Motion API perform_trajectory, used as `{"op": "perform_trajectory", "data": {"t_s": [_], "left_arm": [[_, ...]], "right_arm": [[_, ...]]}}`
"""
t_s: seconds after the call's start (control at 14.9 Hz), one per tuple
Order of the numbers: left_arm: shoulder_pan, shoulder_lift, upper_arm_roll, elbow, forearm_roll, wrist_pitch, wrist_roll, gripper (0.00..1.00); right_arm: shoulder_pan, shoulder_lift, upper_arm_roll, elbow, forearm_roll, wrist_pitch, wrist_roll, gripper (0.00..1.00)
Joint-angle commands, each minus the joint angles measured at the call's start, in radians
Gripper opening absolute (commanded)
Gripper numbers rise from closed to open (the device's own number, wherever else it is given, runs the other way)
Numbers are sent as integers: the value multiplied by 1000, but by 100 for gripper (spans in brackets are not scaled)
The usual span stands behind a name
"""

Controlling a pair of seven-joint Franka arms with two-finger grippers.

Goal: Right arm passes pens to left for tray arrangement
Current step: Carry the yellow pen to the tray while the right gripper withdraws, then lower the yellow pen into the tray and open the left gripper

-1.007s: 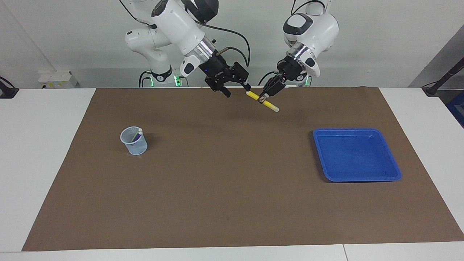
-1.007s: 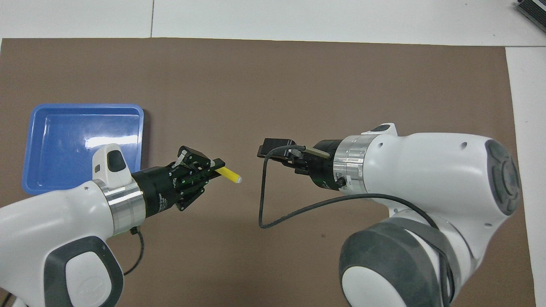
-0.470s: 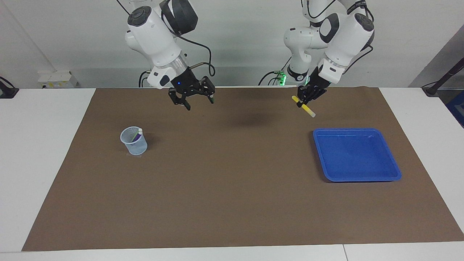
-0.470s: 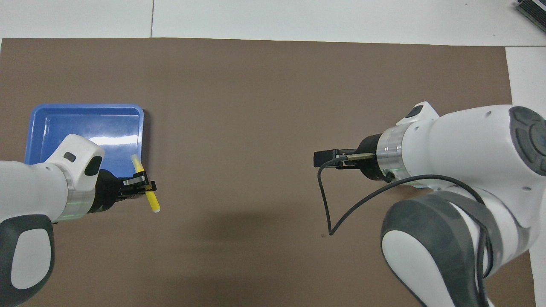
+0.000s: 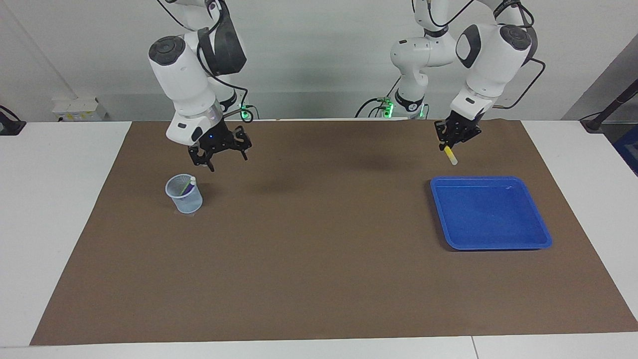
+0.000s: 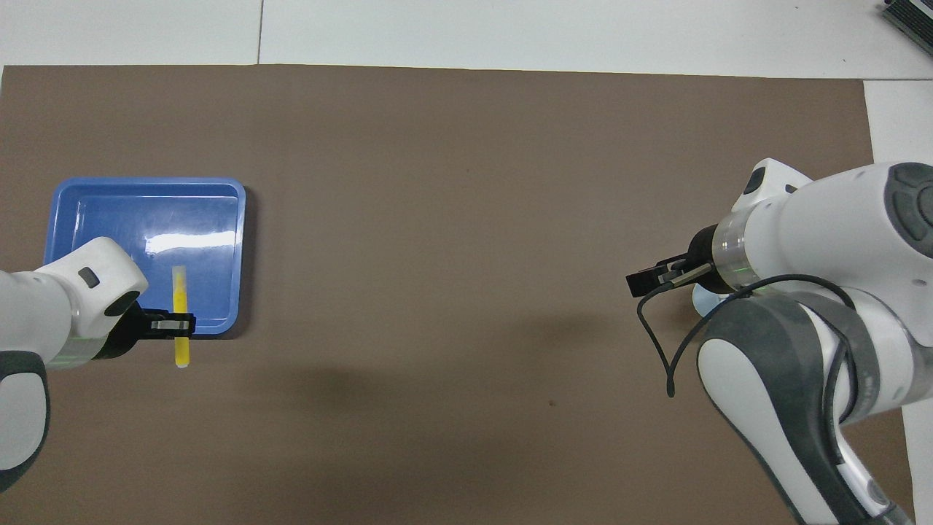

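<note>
The robot's right gripper next needs to take hold of the purple pen by its upper end, because the side of the translucent cup (image 6: 701, 305) closes around the pen's lower part.
My left gripper (image 5: 447, 144) is shut on the yellow pen (image 5: 452, 157) and holds it in the air, pale end down, at the blue tray's (image 5: 498, 246) edge nearest the robots. In the overhead view the yellow pen (image 6: 179, 288) crosses that rim of the tray (image 6: 146, 211) under the left gripper (image 6: 178, 325). My right gripper (image 5: 222, 155) hangs open and empty over the mat beside the translucent cup (image 5: 185, 200). Two other pens (image 5: 188, 185), one of them purple, stand in the cup. The right gripper (image 6: 645, 281) shows from above; its arm hides most of the cup (image 6: 701, 305).
A brown mat (image 5: 319, 259) covers the table between the cup and the tray. White table (image 5: 60, 224) borders it at both ends. A black cable (image 6: 660, 350) loops from the right wrist.
The left arm has carried the yellow pen from the middle of the table to the tray's edge. The right gripper has drawn away, empty, to beside the cup.
</note>
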Motion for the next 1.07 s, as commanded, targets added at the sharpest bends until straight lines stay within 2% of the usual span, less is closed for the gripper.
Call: {"op": "perform_trajectory", "data": {"t_s": [0.0, 0.27, 0.47, 0.81, 1.01], "left_arm": [[36, 59, -7, 10, 33, 29, 45, 0], [73, 149, -6, 19, 34, 130, 45, 0], [104, 229, -6, 68, 34, 172, 45, 0], [116, 321, -6, 71, 34, 292, 44, 0], [116, 381, -6, 71, 48, 367, 42, 0]], "right_arm": [[-38, 8, 11, -53, -82, 26, -21, 82], [-101, 67, 11, -73, -200, 92, -21, 66], [-124, 89, 11, -99, -222, 123, -18, 63], [-156, 107, 11, -111, -223, 124, -10, 61], [-165, 104, 13, -113, -223, 86, 2, 58]]}}
